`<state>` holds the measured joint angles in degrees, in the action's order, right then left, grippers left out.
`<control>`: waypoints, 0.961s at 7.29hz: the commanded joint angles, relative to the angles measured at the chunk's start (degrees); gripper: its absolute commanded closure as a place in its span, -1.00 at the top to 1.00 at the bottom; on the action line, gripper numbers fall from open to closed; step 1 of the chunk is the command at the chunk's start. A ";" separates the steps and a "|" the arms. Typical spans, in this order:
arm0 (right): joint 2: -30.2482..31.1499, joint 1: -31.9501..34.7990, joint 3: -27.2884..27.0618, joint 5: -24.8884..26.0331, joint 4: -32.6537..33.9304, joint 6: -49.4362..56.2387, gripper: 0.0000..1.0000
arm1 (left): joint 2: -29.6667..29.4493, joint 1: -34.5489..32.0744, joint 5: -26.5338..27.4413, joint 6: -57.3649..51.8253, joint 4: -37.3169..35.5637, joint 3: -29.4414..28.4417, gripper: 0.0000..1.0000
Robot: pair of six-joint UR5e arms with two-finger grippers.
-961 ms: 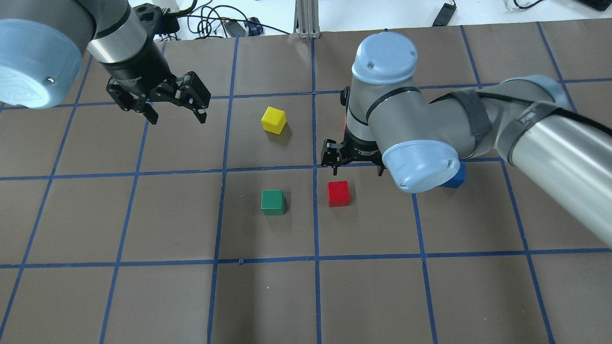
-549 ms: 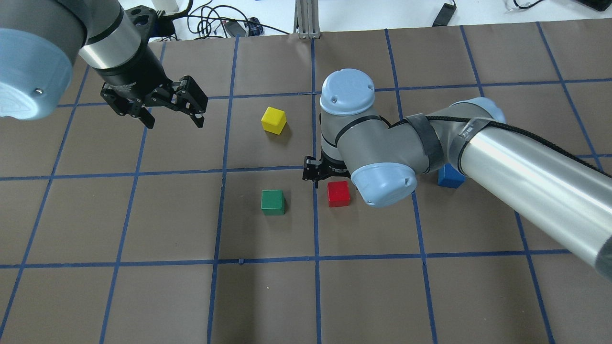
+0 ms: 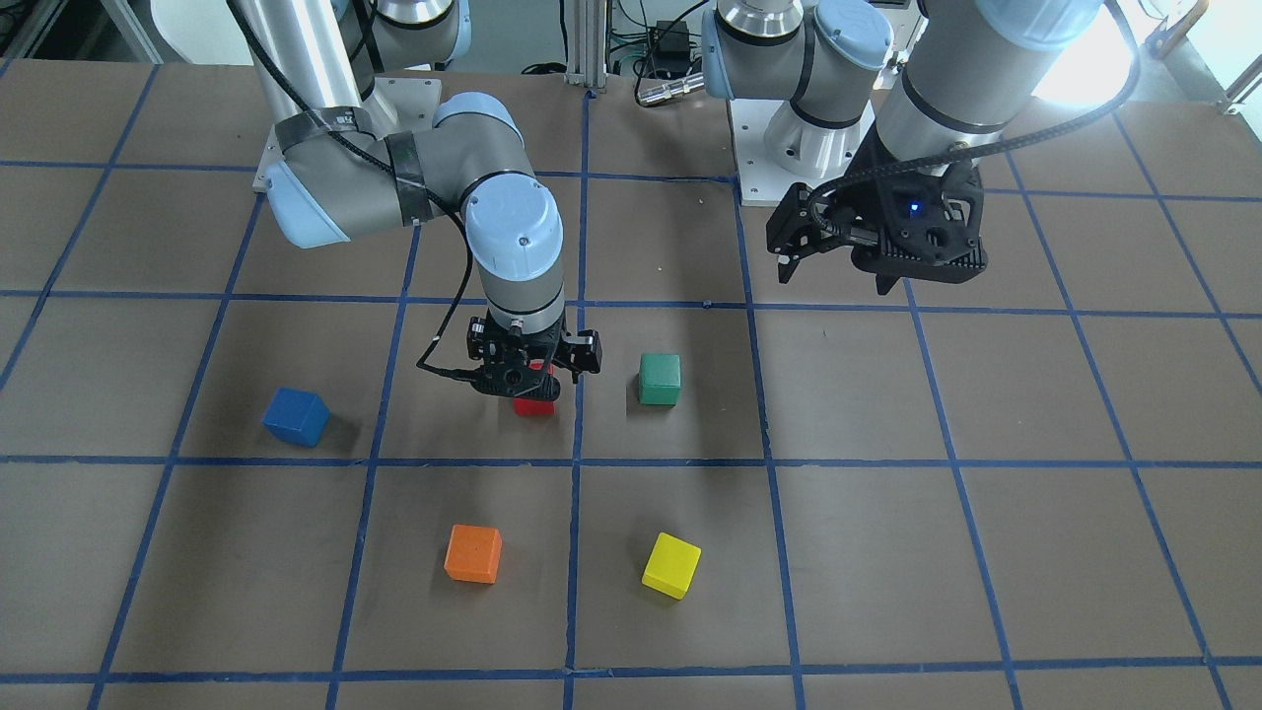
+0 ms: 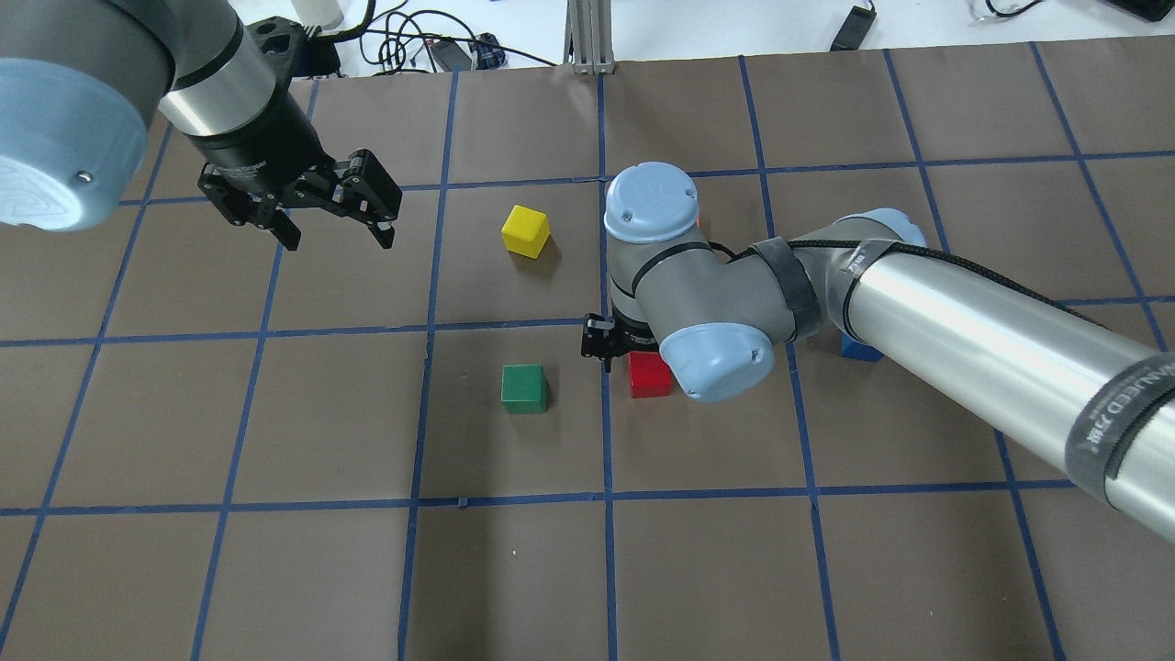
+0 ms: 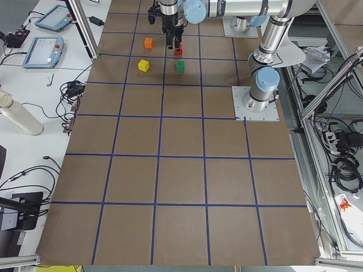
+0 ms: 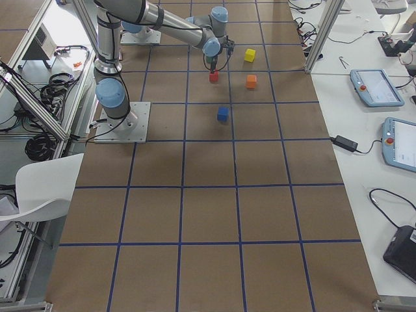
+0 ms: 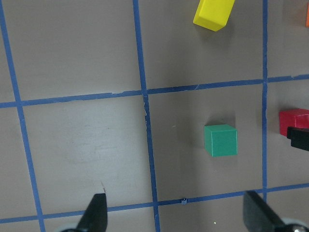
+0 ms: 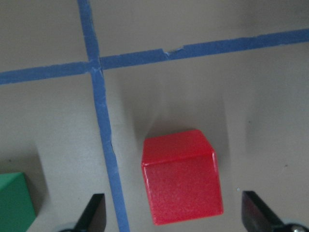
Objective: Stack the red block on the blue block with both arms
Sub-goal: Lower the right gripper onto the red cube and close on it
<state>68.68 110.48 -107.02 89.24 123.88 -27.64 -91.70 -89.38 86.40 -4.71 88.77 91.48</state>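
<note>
I next need to grab the red block [image 3: 533, 403] by two opposite sides with my right gripper, so that I can stack it on the blue block [image 3: 295, 416].
The red block [image 3: 533, 403] lies on the brown mat near the middle; it also shows in the overhead view [image 4: 647, 378] and the right wrist view [image 8: 181, 176]. My right gripper [image 3: 532, 380] hangs just over it, open, with one fingertip [image 8: 95, 212] on each side of the block and clear of it. The blue block [image 3: 295, 416] sits apart on the right arm's side, half hidden under that arm in the overhead view [image 4: 858, 349]. My left gripper [image 4: 338, 231] is open and empty, raised over the far left part of the mat.
A green block [image 4: 524, 388] lies just left of the red one, across a tape line. A yellow block [image 4: 526, 230] lies farther from the robot. An orange block [image 3: 472, 553] lies beyond the red one. Cables lie past the mat's far edge.
My right gripper has mostly come down, from near the red block to just over it, with only a small sideways shift. The left gripper has barely moved.
</note>
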 commanded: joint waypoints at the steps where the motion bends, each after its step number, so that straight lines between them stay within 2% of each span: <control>1: -0.48 0.00 -3.17 0.59 4.33 1.96 1.00 | -0.23 0.00 0.00 0.05 0.00 0.02 1.00; 2: -0.48 0.00 -3.89 0.50 6.53 2.41 0.58 | -0.14 0.00 0.00 0.05 0.00 0.02 1.00; 3: -0.48 0.00 -3.55 0.59 6.20 4.41 -0.09 | -0.14 0.00 0.00 -0.04 0.00 0.02 1.00; 4: -0.48 0.00 -3.37 0.67 6.20 5.39 -0.45 | -0.14 0.00 0.00 -0.12 0.00 0.02 1.00; 5: 0.05 -0.26 -3.28 0.85 5.94 6.70 -0.61 | -0.14 0.00 0.00 -0.12 0.00 0.02 1.00; 7: 3.72 -3.49 -3.54 4.26 2.36 10.38 -0.64 | -0.32 0.00 0.00 -0.30 0.00 0.02 1.00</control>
<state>70.13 109.03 -110.39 91.64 128.69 -20.06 -91.90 -89.38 86.40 -4.91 88.77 91.49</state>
